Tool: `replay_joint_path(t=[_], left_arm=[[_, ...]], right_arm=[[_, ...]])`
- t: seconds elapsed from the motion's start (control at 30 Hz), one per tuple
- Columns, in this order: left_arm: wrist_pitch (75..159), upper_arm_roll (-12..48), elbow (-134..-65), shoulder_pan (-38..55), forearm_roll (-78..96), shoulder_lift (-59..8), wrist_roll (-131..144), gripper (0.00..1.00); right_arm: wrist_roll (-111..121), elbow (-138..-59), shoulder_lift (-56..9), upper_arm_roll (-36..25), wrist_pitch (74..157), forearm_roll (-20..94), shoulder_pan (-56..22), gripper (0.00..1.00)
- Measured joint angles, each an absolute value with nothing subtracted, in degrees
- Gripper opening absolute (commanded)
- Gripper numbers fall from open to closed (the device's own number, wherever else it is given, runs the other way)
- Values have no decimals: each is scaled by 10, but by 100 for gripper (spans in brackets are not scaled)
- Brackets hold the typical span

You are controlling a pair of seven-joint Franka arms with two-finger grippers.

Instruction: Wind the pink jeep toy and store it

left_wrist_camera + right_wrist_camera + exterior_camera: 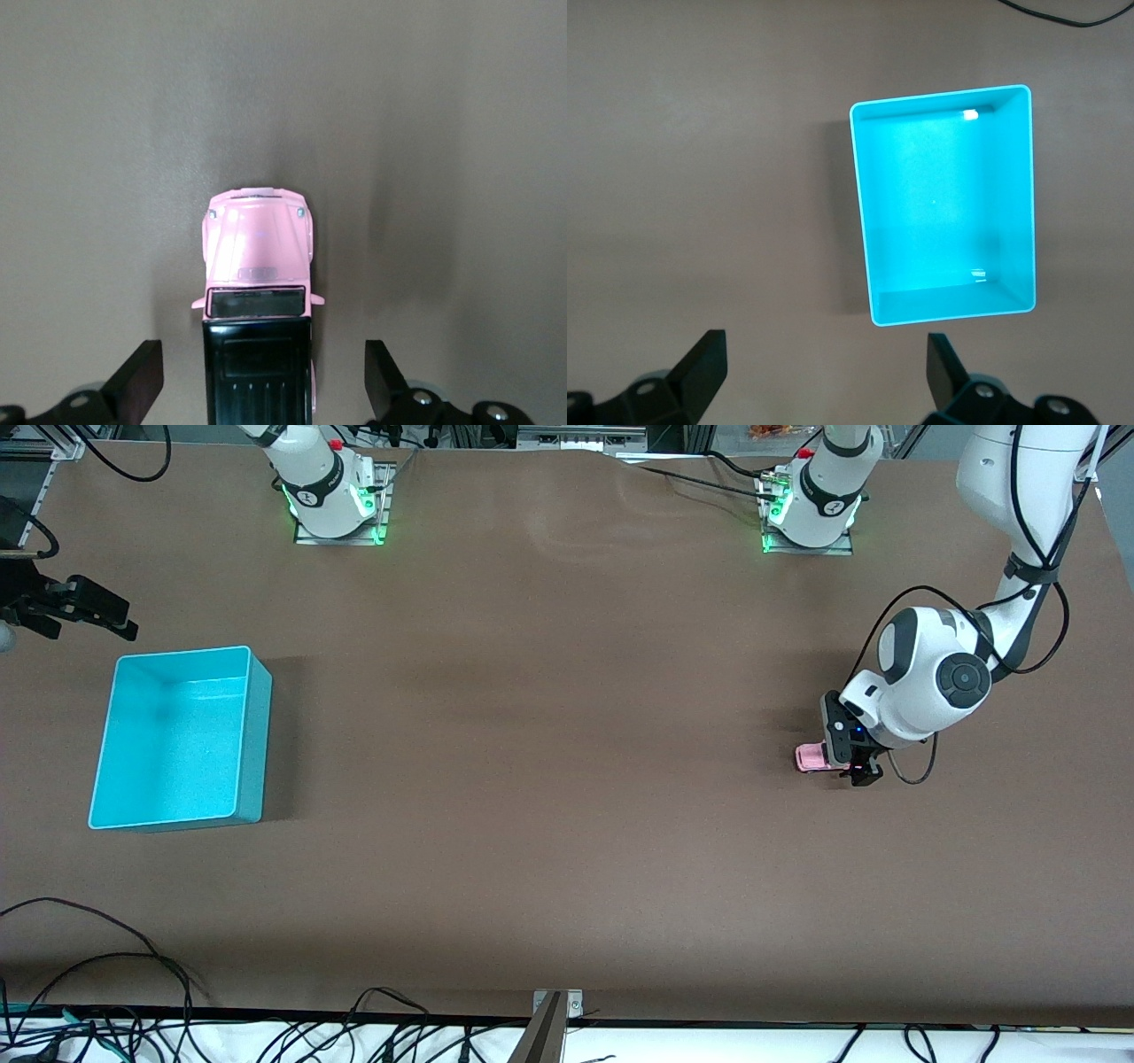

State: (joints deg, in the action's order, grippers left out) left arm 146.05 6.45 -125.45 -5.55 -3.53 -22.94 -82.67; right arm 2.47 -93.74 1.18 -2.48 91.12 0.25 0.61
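Observation:
The left gripper's fingers are on either side of the black roof (258, 372), behind the pink hood (258, 237), so the left gripper needs to close on the jeep.
The pink jeep toy (810, 757) stands on the brown table toward the left arm's end. In the left wrist view its pink hood (257, 252) and black roof show from above. My left gripper (843, 763) is low over the jeep's rear and open; it also shows in the left wrist view (260, 385). Its fingers (137, 382) stand on either side of the black roof with a gap on each side. My right gripper (113, 615) is open and empty, up over the table beside the turquoise bin (252, 717); it also shows in the right wrist view (822, 372).
The turquoise bin (948, 204) is empty and stands toward the right arm's end of the table. Cables lie along the table edge nearest the front camera (133, 965). Both arm bases (332, 491) stand along the table's top edge.

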Motion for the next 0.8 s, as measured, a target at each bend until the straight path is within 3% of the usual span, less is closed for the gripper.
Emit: replay_joint_path(t=[0.13,0.33,0.47,0.8], left_arm=[[1463,64,-1253,-57,-36,-235,-828,46],[1463,64,-1251,-57,-36,-236,-845,13],[1464,65,-1250,-57,-37,-237,-848,6],[1464,67,-1249,-54,-37,-238,-849,6]], right_arm=[[25,-937,12,-25,911,3,6,100],[25,-937,12,-25,911,3,6,100],[25,-937,12,-25,911,3,6,100],[25,-937,12,-25,911,3,6,100]])
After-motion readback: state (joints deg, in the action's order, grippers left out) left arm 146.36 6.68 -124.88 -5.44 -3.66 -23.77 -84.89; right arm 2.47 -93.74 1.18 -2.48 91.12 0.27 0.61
